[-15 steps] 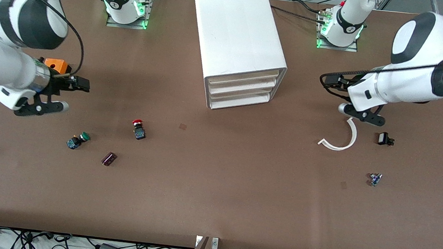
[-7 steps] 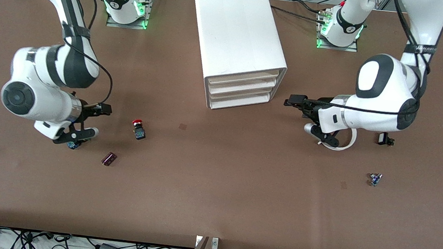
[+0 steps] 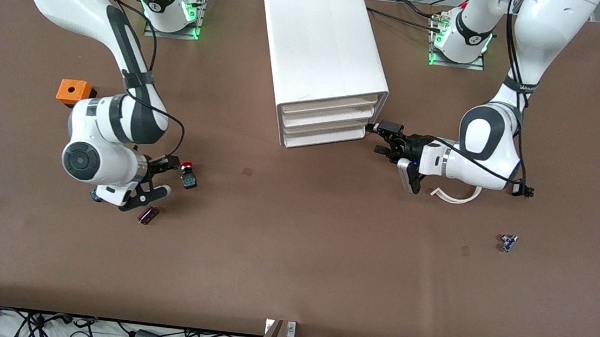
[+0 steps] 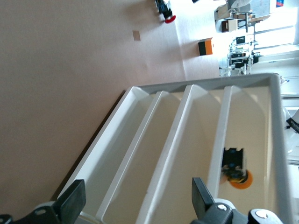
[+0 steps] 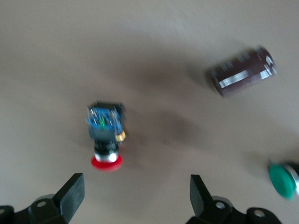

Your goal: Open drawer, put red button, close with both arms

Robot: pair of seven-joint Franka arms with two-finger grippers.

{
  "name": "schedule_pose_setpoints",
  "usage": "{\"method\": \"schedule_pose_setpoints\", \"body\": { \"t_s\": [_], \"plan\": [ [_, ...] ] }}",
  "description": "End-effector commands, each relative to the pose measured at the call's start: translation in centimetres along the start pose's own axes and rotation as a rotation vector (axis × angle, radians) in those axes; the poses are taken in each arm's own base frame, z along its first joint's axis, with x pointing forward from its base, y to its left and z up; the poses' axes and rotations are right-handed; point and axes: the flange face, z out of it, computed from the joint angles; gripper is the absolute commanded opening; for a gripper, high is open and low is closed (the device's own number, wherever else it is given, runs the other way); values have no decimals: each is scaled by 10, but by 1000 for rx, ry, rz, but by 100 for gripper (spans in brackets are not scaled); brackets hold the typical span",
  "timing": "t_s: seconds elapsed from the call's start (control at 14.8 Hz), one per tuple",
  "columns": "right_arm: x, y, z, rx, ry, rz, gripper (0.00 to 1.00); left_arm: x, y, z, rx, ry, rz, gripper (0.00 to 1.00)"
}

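Observation:
My right gripper is next to grab the red button by the dark collar behind its cap (image 3: 187,172), so that the button can go in the drawer (image 3: 328,116).
The white cabinet (image 3: 322,40) stands at the robots' edge of the table, its drawers closed at the front. The drawer fronts (image 3: 326,120) (image 4: 170,154) face my left gripper (image 3: 381,138) (image 4: 137,205), which hovers open just off the drawers at the corner toward the left arm's end, touching nothing. The red button (image 3: 187,173) (image 5: 106,137) lies on its side on the brown table. My right gripper (image 3: 168,176) (image 5: 135,198) is low beside it, open, the red cap just ahead of the fingers and outside them.
A brown cylinder (image 3: 147,215) (image 5: 243,72) and a green button (image 5: 283,179) lie close to the right gripper. An orange box (image 3: 73,91) stands toward the right arm's end. A white curved strip (image 3: 458,196) and a small blue part (image 3: 508,242) lie near the left arm.
Both arms swung inward. The right gripper came down from beside the orange box to the red button. The left gripper travelled from over the white strip to the drawer fronts.

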Motion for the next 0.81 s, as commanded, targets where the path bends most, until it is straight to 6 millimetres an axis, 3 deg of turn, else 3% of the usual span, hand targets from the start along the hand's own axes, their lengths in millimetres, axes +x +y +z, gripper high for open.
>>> {"method": "schedule_pose_setpoints", "body": {
  "t_s": [0.0, 0.14, 0.34, 0.47, 0.68, 0.74],
  "plan": [
    [17, -17, 8, -2, 46, -42, 100, -14, -26, 27, -138, 40, -10, 100],
    [23, -37, 24, -6, 27, -72, 100, -23, -29, 50, -247, 71, -14, 100],
    [25, -37, 46, -2, 0, -75, 100, -32, -41, 62, -274, 70, 13, 93],
    [29, -49, 53, -15, 4, -96, 100, -34, -39, 82, -308, 50, 34, 71],
    [28, -50, 64, -18, -10, -99, 100, -34, -32, 94, -322, 33, 44, 49],
    [27, -50, 66, -17, -16, -100, 100, -35, -32, 96, -325, 28, 43, 37]
  ]
}}
